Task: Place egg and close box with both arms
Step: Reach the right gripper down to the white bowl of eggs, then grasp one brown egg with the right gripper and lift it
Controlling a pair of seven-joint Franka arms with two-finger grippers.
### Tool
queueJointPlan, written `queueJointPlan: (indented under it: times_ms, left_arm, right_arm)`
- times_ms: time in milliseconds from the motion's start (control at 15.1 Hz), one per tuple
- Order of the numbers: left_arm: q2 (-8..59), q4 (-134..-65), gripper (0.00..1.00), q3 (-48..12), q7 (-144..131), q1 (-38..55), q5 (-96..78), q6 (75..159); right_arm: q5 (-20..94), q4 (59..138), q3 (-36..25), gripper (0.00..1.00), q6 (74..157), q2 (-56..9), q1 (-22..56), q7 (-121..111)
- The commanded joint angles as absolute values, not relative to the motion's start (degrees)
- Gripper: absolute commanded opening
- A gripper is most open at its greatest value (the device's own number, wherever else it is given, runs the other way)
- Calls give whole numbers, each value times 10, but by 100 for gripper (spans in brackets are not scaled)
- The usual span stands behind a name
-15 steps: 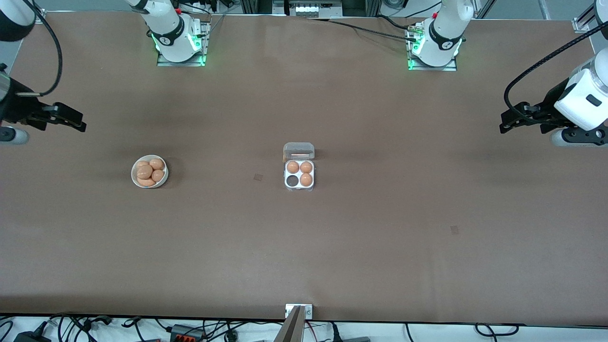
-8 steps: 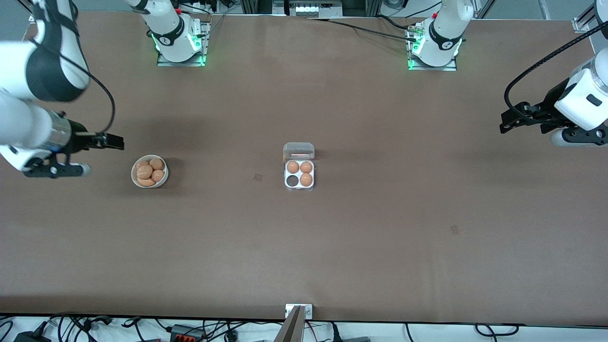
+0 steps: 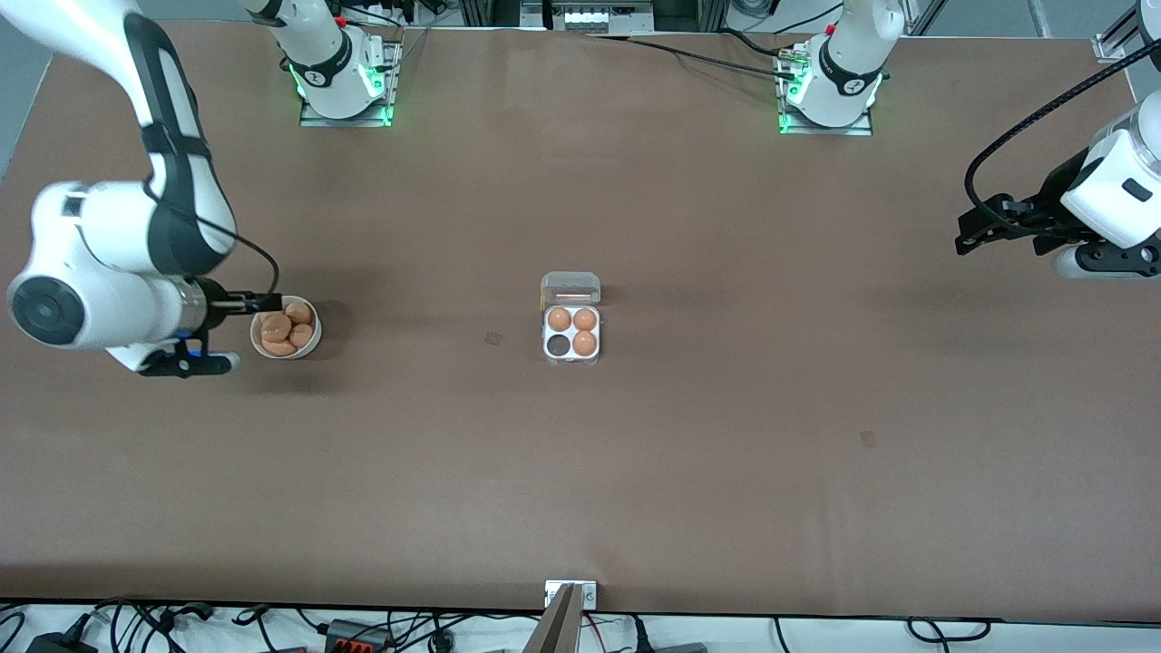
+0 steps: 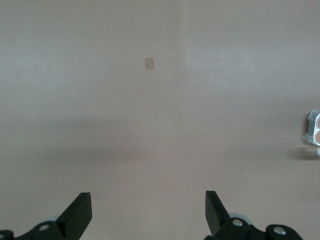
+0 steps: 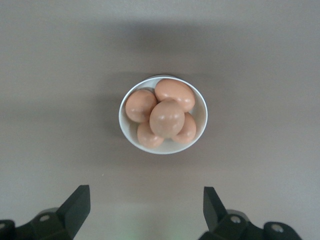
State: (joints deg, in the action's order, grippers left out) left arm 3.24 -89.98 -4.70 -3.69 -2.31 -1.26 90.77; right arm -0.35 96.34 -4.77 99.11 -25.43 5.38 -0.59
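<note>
The top egg of the bowl's pile can fill the box's empty cell, so my right gripper should grab it around its middle next.
The box [image 3: 571,360] stands mid-table with its clear lid [image 3: 570,288] tipped open; three brown eggs fill its cells and one cell [image 3: 557,345] shows dark and bare. Several more eggs [image 5: 167,119] are piled in a round white bowl [image 3: 315,341] toward the right arm's end. My right gripper [image 3: 266,302] hangs open at the bowl's edge, and the right wrist view shows the bowl [image 5: 201,112] ahead of the open right gripper [image 5: 146,210]. My left gripper [image 3: 964,234] waits open over the left arm's end of the table, with nothing between its jaws in the left wrist view [image 4: 148,212].
Brown table surface all around. A small square mark [image 3: 492,338] lies beside the box and another [image 3: 868,439] nearer the front camera. The box's corner [image 4: 314,134] shows at the left wrist view's edge. A metal bracket [image 3: 570,594] sits on the front edge.
The right arm has swung in from the table's end and brought its open gripper to the bowl of eggs. The left arm has stayed where it was.
</note>
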Motion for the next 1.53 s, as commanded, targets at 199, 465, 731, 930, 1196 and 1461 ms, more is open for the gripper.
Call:
queueJointPlan:
  times_ms: [199,465,731,930,1196,1461]
  left_arm:
    - [34,-886,100,-51,-39,-28,-24,901]
    - [34,-885,100,-52,-40,-24,-25,901]
    - [34,-886,100,-52,-40,-24,-25,901]
    - [34,-886,100,-52,-40,-26,-25,901]
    - [34,-886,100,-52,-40,-25,-25,901]
    - [34,-886,100,-52,-40,-25,-25,901]
  right_arm:
    - [86,954,-48,100,1019,-293,-1,-4]
    - [92,952,-48,100,1059,-326,-4,-4]
    - [95,950,-48,100,1077,-342,-4,-4]
    - [118,947,-48,95,1083,-351,-4,-4]
    - [118,947,-48,88,1089,-357,-4,-10]
    - [116,947,-49,57,1086,-357,-4,-13]
